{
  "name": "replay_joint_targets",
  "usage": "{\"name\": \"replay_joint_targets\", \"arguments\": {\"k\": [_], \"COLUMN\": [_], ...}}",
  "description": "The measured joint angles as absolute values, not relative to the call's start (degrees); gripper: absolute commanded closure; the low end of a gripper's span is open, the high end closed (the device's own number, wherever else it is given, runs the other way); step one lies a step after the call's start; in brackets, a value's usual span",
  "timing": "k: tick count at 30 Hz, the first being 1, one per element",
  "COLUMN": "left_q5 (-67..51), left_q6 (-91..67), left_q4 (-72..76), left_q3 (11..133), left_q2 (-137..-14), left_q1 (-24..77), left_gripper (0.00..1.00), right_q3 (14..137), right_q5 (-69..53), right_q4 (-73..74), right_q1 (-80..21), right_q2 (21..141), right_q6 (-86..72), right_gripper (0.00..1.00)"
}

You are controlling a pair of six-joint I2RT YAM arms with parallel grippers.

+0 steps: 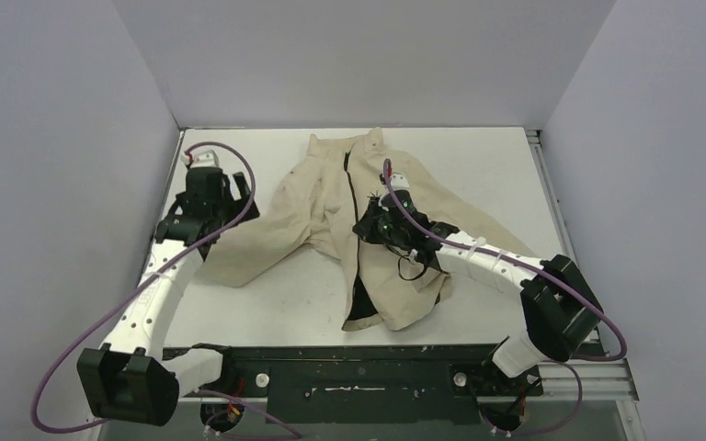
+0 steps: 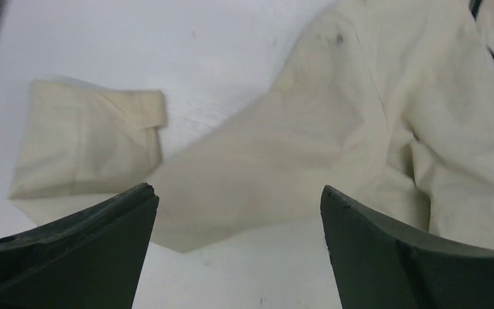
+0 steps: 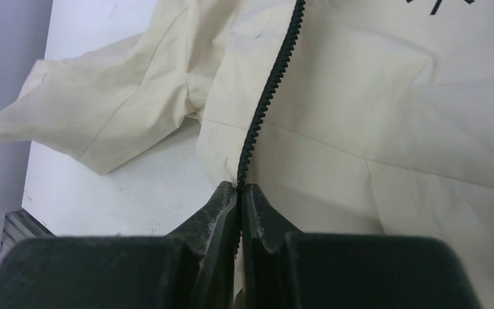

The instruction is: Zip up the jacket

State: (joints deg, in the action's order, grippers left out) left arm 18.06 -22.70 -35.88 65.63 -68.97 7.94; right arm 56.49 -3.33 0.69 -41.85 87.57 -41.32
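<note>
My left gripper grabs the jacket's front near the hem next, beside the black teeth, so the zipper stays free to zip up.
The beige jacket lies spread on the white table, collar at the far side. Its black zipper runs down the front; below my right gripper the front lies open and shows black lining. My right gripper is shut on the zipper line at mid-front; in the right wrist view its jaws pinch the black teeth. I cannot tell whether the slider is between them. My left gripper is open and empty above the jacket's left sleeve, fingers wide apart.
The sleeve cuff lies folded near the table's left edge. Grey walls close in the left, far and right sides. A dark metal rail with both arm bases runs along the near edge. A purple cable loops over the left arm.
</note>
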Motion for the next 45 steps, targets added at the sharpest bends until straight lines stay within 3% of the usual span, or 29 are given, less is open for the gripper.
{"name": "replay_joint_targets", "arguments": {"k": [6, 12, 17, 24, 30, 39, 42, 45], "left_q5": [-0.5, -4.4, -0.5, 2.3, 4.7, 7.2, 7.2, 6.6], "left_q6": [-30.4, -37.6, -42.5, -48.1, -49.5, -52.7, -53.5, -54.3], "left_q4": [-28.6, -15.6, -5.5, 14.1, 29.0, 44.1, 47.1, 50.2], "left_q3": [45.2, 35.2, 28.5, 21.4, 21.4, 21.7, 23.0, 24.6], "left_q2": [-52.1, -46.8, -52.4, -64.9, -74.8, -87.2, -91.3, -95.0], "left_q1": [12.8, 29.4, 43.8, 54.1, 61.1, 62.8, 63.2, 63.5], "left_gripper": [0.03, 0.03, 0.03, 0.03, 0.03, 0.03, 0.09, 0.25], "right_q3": [53.6, 51.2, 51.2, 51.2, 50.7, 49.9, 49.5, 49.0], "right_q5": [-5.6, -6.8, -6.3, -6.3, -7.0, -8.7, -9.3, -9.5], "right_q4": [0.8, 2.8, 6.4, 9.1, 9.7, 9.7, 9.7, 9.6], "right_q1": [-38.6, -33.2, -30.2, -28.8, -27.2, -26.2, -26.2, -26.0], "right_q2": [86.3, 84.1, 82.8, 79.4, 79.2, 78.9, 78.8, 78.6], "right_q6": [-40.6, -38.1, -35.7, -33.7, -33.4, -33.5, -33.5, -33.6], "right_gripper": [1.00, 0.97, 0.87, 0.99, 1.00, 1.00, 1.00, 1.00]}}
